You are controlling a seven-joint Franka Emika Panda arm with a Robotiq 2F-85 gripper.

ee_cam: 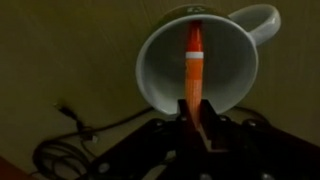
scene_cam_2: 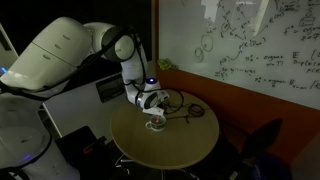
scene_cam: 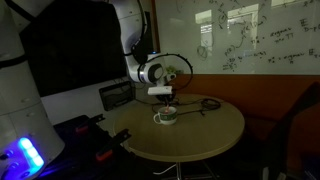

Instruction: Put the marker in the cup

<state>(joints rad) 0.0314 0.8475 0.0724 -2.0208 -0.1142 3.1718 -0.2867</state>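
The marker's red end lies beyond my fingertips within the white cup's rim (scene_cam: 166,110) (ee_cam: 140,70) and the marker would drop inside, so it is time to open.
In the wrist view my gripper (ee_cam: 192,115) is shut on the orange-red marker (ee_cam: 194,60). The marker points down into the mouth of the white cup (ee_cam: 165,70), whose handle is at the upper right. I cannot tell whether the tip touches the cup's bottom. In both exterior views the gripper (scene_cam: 162,98) (scene_cam_2: 153,110) hangs straight above the cup (scene_cam: 165,118) (scene_cam_2: 155,125), which stands near the middle of the round table. The marker shows there as a small orange-pink stick running from the gripper down into the cup.
A black looped cable (ee_cam: 80,128) (scene_cam: 205,103) (scene_cam_2: 190,110) lies on the round wooden table (scene_cam: 215,130) (scene_cam_2: 185,148) beside the cup. A dark boxy device (scene_cam: 117,95) (scene_cam_2: 108,88) stands behind the table. A whiteboard covers the wall behind.
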